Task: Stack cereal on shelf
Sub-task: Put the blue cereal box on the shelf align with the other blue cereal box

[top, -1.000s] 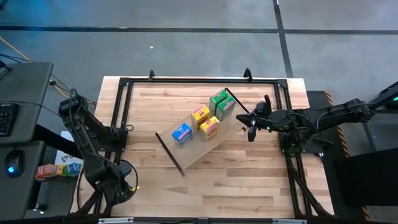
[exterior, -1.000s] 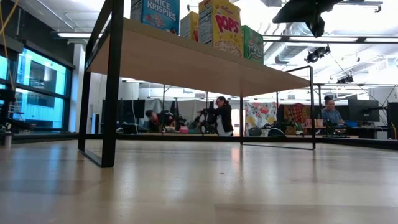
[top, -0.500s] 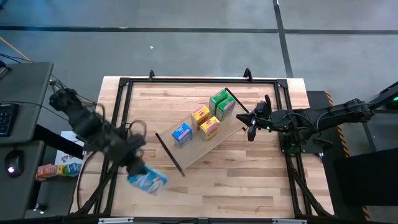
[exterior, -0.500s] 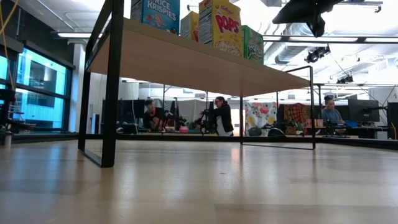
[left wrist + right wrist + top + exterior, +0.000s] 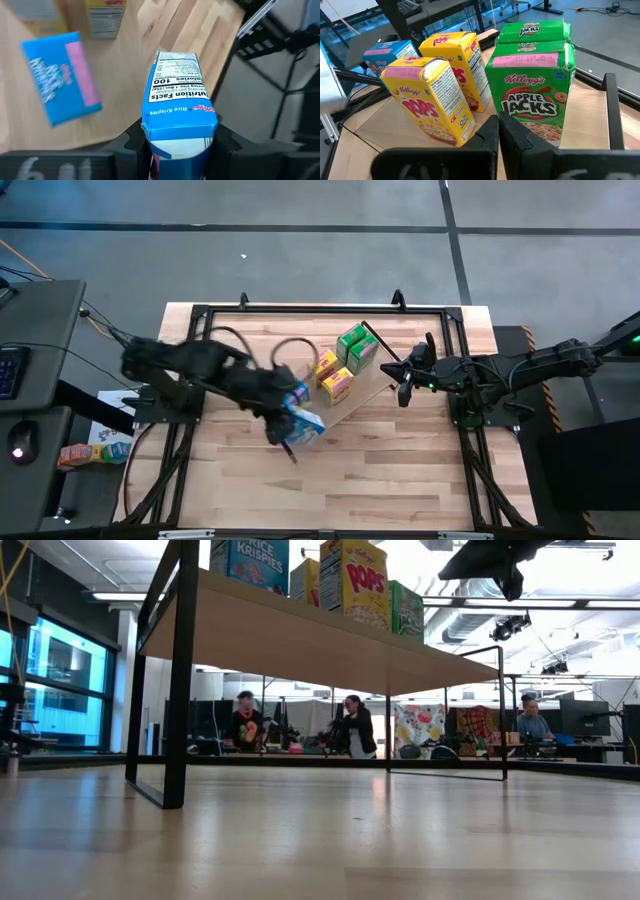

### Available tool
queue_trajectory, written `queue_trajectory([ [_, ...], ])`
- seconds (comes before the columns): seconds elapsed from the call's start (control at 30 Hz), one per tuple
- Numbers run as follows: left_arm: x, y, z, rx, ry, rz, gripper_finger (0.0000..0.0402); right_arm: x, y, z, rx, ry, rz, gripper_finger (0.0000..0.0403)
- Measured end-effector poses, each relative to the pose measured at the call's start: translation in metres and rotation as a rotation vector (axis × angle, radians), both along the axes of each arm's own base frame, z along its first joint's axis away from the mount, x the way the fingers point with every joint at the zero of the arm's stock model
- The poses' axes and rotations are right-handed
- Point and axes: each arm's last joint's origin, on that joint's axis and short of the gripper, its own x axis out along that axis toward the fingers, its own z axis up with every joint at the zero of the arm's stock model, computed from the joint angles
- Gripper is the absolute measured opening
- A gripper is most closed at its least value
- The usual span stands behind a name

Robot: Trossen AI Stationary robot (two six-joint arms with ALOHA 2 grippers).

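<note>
The blue box hangs tilted above the shelf board (image 5: 345, 408), so from here my left gripper keeps holding the box until the box is lower.
The shelf (image 5: 335, 408) is a light-wood board with open black metal frame legs at its ends, lying slantwise mid-table. On it stand a blue cereal box (image 5: 60, 85), two yellow boxes (image 5: 330, 375) and two green boxes (image 5: 532, 95). My left gripper (image 5: 290, 420) hangs over the shelf's near-left end, shut on a second blue cereal box (image 5: 306, 421). My right gripper (image 5: 405, 392) waits shut at the shelf's right end, just short of the green boxes. The low view shows the shelf (image 5: 300, 640) from below with boxes on top. My left gripper (image 5: 179, 146) pinches the blue Rice Krispies box between its two fingers, one on each broad face, near the end closest to the wrist (image 5: 177, 134). The narrow nutrition-facts side (image 5: 179, 85) faces the camera. The box is lifted clear and juts forward past the fingers.
A black metal frame (image 5: 300, 310) runs around the tabletop. More coloured boxes (image 5: 95, 452) lie off the table's left side, beside a desk with a mouse (image 5: 18, 450). Bare tabletop (image 5: 380, 480) lies near of the shelf. People sit in the room behind (image 5: 350, 730).
My left arm has swung out from the table's near-left corner, come up holding a blue box, and carried it right and toward the far edge until it hangs over the shelf's near-left end. The right arm and the boxes on the shelf have kept still.
</note>
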Motion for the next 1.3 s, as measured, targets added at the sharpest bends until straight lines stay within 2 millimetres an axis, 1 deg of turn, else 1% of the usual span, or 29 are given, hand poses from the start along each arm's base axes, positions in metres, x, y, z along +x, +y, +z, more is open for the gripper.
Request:
queue_trajectory([
  [0.1,0.018,-0.005,-0.015,0.052,0.044,-0.036,0.0115,0.0,0.0,0.0,0.0,0.001,0.0,0.0],
  [0.17,0.026,-0.008,-0.026,0.083,0.088,-0.051,0.0115,0.0,0.0,0.0,0.0,0.001,0.0,0.0],
  [0.27,0.033,-0.011,-0.04,0.139,0.156,-0.061,0.0115,0.0,0.0,0.0,0.0,0.002,0.0,0.0],
  [0.37,0.037,-0.012,-0.046,0.186,0.172,-0.049,0.0115,0.0,0.0,0.0,0.0,0.002,0.0,0.0],
  [0.5,0.04,-0.012,-0.048,0.219,0.169,-0.052,0.0115,0.0,0.0,0.0,0.003,0.001,-0.001,0.0],
  [0.77,0.04,-0.011,-0.048,0.301,0.16,-0.14,0.0118,0.0,0.0,0.0,0.002,0.003,-0.001,0.0],
  [1.3,0.04,-0.008,-0.047,0.362,0.155,-0.17,0.0184,0.0,0.0,0.0,0.002,0.003,-0.001,0.0],
])
